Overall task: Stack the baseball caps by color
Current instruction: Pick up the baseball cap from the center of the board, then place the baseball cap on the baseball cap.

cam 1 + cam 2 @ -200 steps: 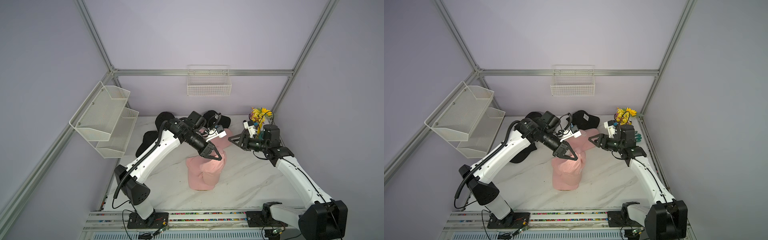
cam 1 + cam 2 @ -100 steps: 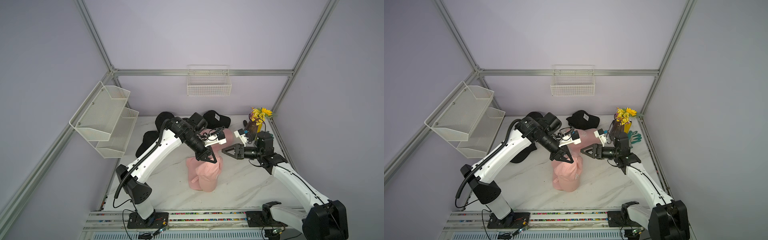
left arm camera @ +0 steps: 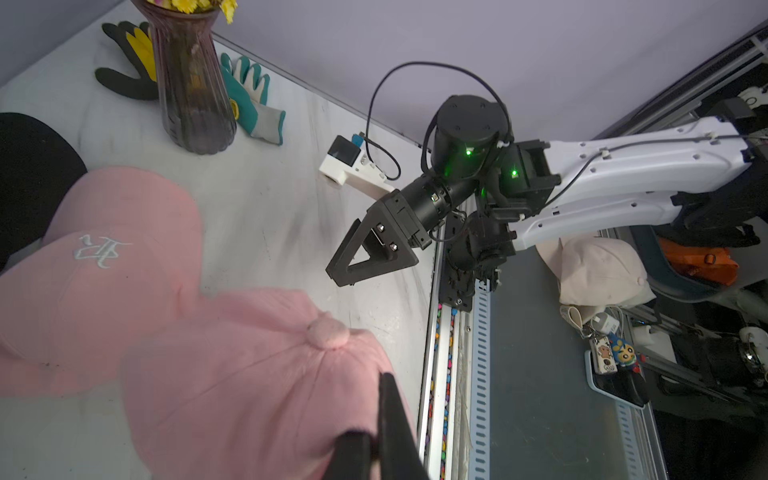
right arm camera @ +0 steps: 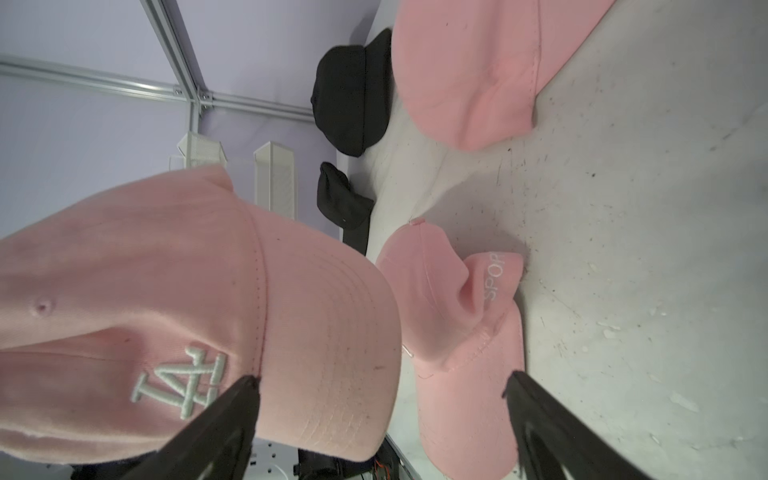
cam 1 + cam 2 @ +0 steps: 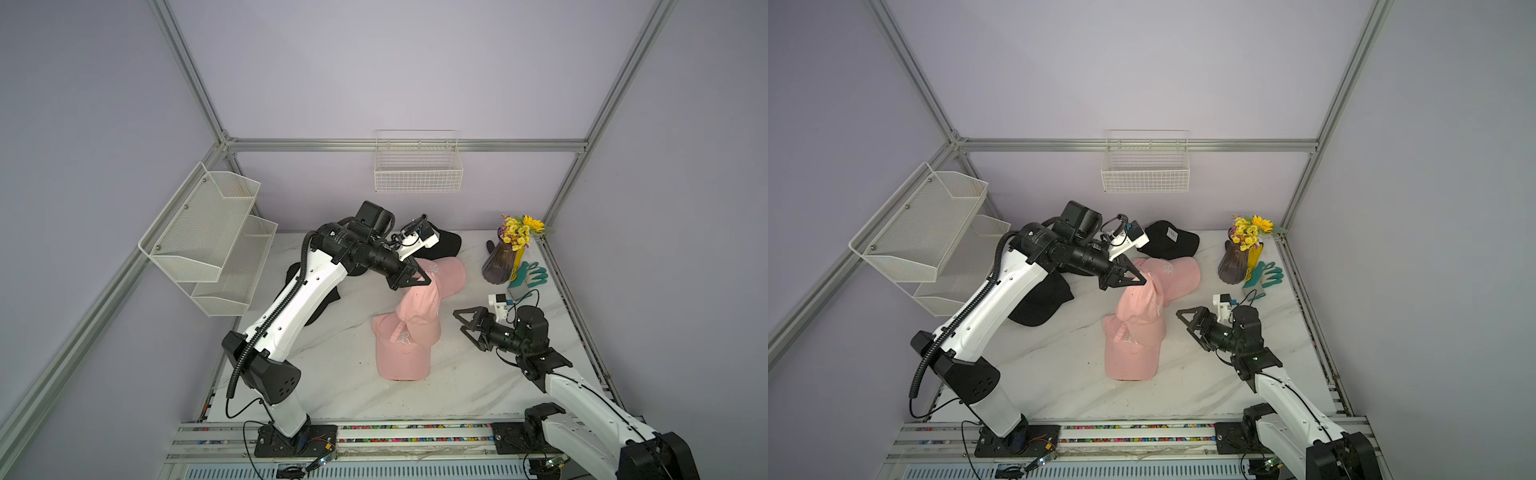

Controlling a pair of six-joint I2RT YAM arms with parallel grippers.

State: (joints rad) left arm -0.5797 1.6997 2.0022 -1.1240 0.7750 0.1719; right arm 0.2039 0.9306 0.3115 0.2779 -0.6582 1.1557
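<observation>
My right gripper grabs the hanging pink cap by the edge of its visor next, since this leaves the cap's top free to stack over another pink cap.
My left gripper [image 5: 428, 280] [image 5: 1140, 280] is shut on a pink baseball cap [image 5: 419, 307] [image 3: 257, 374] by its crown. That cap hangs tilted over a second pink cap [image 5: 401, 353] [image 4: 457, 311] lying on the table. A third pink cap [image 5: 446, 272] [image 5: 1177, 272] lies just behind them. One black cap with a white tag [image 5: 1169, 239] sits at the back. More black caps [image 5: 1042, 303] lie to the left, partly hidden under my left arm. My right gripper [image 5: 463, 322] [image 4: 381, 378] stands open to the right of the pink caps, holding nothing.
A dark vase of yellow flowers [image 5: 500, 262] and teal gloves [image 5: 530, 276] occupy the back right corner. White mesh shelves [image 5: 216, 245] hang on the left wall and a wire basket [image 5: 417, 174] on the back wall. The table's front edge meets a rail [image 5: 374, 432].
My right gripper has opened wide and drawn back toward the front right, away from the caps. My left gripper has risen and moved back with the pink cap.
</observation>
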